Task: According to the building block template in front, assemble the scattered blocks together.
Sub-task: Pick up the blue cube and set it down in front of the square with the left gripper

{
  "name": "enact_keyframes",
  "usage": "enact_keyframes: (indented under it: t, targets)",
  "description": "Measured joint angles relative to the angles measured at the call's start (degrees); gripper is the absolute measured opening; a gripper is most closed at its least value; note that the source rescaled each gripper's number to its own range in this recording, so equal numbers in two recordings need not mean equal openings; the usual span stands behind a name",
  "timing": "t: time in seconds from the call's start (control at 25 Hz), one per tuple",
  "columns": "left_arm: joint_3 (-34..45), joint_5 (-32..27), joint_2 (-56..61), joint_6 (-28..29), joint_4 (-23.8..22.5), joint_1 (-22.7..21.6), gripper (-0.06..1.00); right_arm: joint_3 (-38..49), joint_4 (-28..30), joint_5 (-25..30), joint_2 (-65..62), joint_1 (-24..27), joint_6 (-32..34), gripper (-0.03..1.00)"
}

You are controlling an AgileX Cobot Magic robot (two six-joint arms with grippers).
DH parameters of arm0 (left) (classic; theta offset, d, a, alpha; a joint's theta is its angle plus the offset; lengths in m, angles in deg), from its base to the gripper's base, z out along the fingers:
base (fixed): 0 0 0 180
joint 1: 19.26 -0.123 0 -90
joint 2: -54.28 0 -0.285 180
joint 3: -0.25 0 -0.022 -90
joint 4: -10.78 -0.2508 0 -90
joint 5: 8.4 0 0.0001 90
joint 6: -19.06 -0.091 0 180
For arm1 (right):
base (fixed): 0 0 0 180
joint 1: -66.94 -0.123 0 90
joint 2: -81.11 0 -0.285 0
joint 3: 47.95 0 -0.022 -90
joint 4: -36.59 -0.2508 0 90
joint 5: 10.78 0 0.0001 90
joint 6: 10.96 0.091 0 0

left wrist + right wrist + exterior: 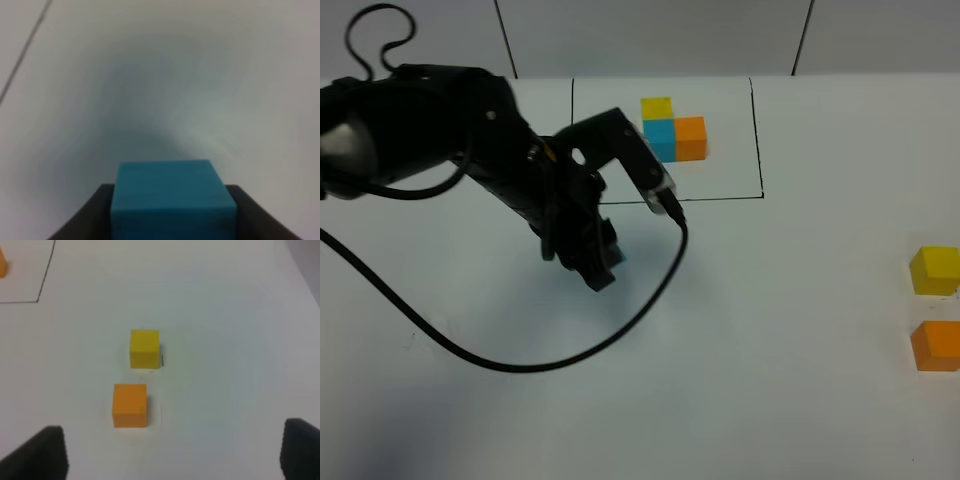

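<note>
The blue cube is above the table, short of its spot at the front, so my left gripper should lower it about 10 cm and move it about 8 cm away from the drawn square before releasing it.
The template (672,129), an L of yellow, sky-blue and orange cubes, sits inside a thin black rectangle at the back middle. My left gripper (603,258) is in front of the rectangle's left part and is shut on the sky-blue cube (172,200), which sits between the dark fingers (95,217). The loose yellow cube (933,270) and the loose orange cube (935,345) rest at the far right edge, the orange one nearer the front. In the right wrist view the yellow cube (145,348) and the orange cube (130,405) lie ahead of my open, empty right gripper (175,450).
A black cable (520,362) loops from the left arm across the white table (770,400). A corner of the rectangle outline (38,300) shows in the right wrist view. The right arm is out of the exterior view.
</note>
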Motion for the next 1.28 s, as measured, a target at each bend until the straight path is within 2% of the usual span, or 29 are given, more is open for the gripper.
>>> enact_keyframes:
  t: [0.2,0.44,1.08,1.12,1.16,1.2,1.28]
  targets:
    - [-5.0,-5.54,-5.77,-1.46,-4.54,7.31,0.01,0.0,0.0,0.0,0.0,0.0,0.0,0.73]
    - [-5.65,-5.27,-10.68,-1.63,-6.86,12.46,0.01,0.0,0.0,0.0,0.0,0.0,0.0,0.73]
    - [-5.72,-3.44,-15.85,-3.69,-8.64,13.01,0.01,0.0,0.0,0.0,0.0,0.0,0.0,0.73]
    - [-5.72,-3.44,-15.85,-3.71,-8.64,13.01,0.05,0.0,0.0,0.0,0.0,0.0,0.0,0.73]
    - [-5.72,-3.44,-15.66,-3.76,-8.64,13.01,0.17,0.0,0.0,0.0,0.0,0.0,0.0,0.73]
    - [-5.72,-3.85,-15.32,-3.76,-8.64,13.01,0.31,0.0,0.0,0.0,0.0,0.0,0.0,0.73]
    - [-5.72,-4.74,-13.51,-3.76,-8.64,13.01,0.72,0.0,0.0,0.0,0.0,0.0,0.0,0.73]
